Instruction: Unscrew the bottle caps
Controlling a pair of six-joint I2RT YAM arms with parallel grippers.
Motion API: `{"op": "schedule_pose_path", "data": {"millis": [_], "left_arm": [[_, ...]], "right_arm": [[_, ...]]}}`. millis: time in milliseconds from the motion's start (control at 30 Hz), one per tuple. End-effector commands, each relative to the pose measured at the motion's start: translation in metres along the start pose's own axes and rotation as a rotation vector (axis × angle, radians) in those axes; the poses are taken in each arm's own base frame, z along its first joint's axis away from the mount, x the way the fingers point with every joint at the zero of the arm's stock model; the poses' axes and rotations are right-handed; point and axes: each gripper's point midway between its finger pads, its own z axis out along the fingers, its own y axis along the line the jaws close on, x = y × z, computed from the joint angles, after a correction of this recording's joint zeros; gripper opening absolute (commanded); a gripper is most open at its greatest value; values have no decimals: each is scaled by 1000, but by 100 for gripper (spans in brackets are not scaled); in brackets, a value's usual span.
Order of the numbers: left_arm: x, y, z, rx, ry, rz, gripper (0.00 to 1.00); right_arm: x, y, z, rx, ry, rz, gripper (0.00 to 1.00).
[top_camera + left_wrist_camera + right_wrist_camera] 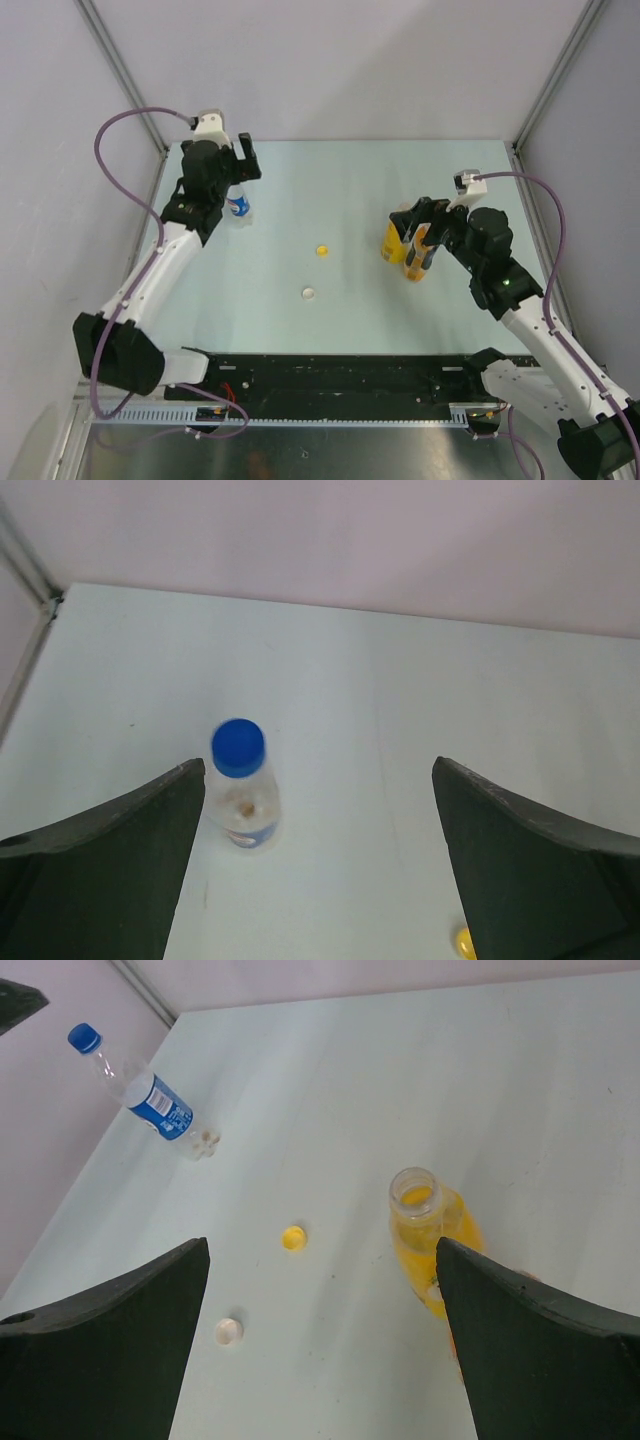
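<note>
The left gripper grabs the water bottle just below its blue cap (238, 747) next for unscrewing, leaving the label free for the right gripper to hold.
A clear water bottle (246, 810) with a blue label stands upright, its blue cap (238, 747) screwed on. My left gripper (318, 766) hovers open above it, the bottle (238, 206) close to the left finger. The yellow juice bottle (428, 1230) stands uncapped by my right gripper (322, 1245), which is open and empty. Its right finger hides most of the orange bottle (416, 264) beside the juice bottle (392, 243). A yellow cap (293, 1238) and a white cap (229, 1331) lie loose on the table, also seen from above: yellow cap (322, 250), white cap (309, 293).
The pale table (330, 190) is boxed in by grey walls at the back and both sides, with a metal post (160, 140) in the back left corner near the water bottle. A black rail (330, 375) runs along the near edge.
</note>
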Motion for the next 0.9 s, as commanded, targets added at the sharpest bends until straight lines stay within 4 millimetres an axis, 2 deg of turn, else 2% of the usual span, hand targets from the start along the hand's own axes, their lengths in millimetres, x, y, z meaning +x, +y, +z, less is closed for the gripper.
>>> {"op": "schedule_pose_path", "data": {"millis": [0, 67, 233, 367, 467, 500, 633, 767, 867], "left_arm": [[-5, 37, 26, -126, 14, 15, 99], [2, 45, 39, -148, 38, 14, 98], [35, 58, 70, -193, 123, 36, 96], [58, 61, 88, -195, 181, 63, 88], [69, 60, 96, -176, 209, 84, 62], [72, 60, 97, -174, 216, 87, 58], [71, 57, 93, -156, 215, 96, 48], [55, 45, 79, -82, 183, 100, 32], [38, 32, 65, -9, 147, 90, 27]], "right_arm": [[-24, 12, 2, -45, -48, -20, 100], [-24, 12, 4, -51, -42, -20, 99], [-25, 12, 6, -57, -36, -21, 99], [-24, 10, 6, -47, -33, -22, 99], [-23, 9, 5, -43, -28, -19, 99], [-23, 8, 5, -42, -26, -19, 99], [-23, 9, 3, -43, -28, -15, 99], [-25, 12, 2, -56, -32, -14, 99], [-28, 18, 0, -85, -41, -8, 99]]}}
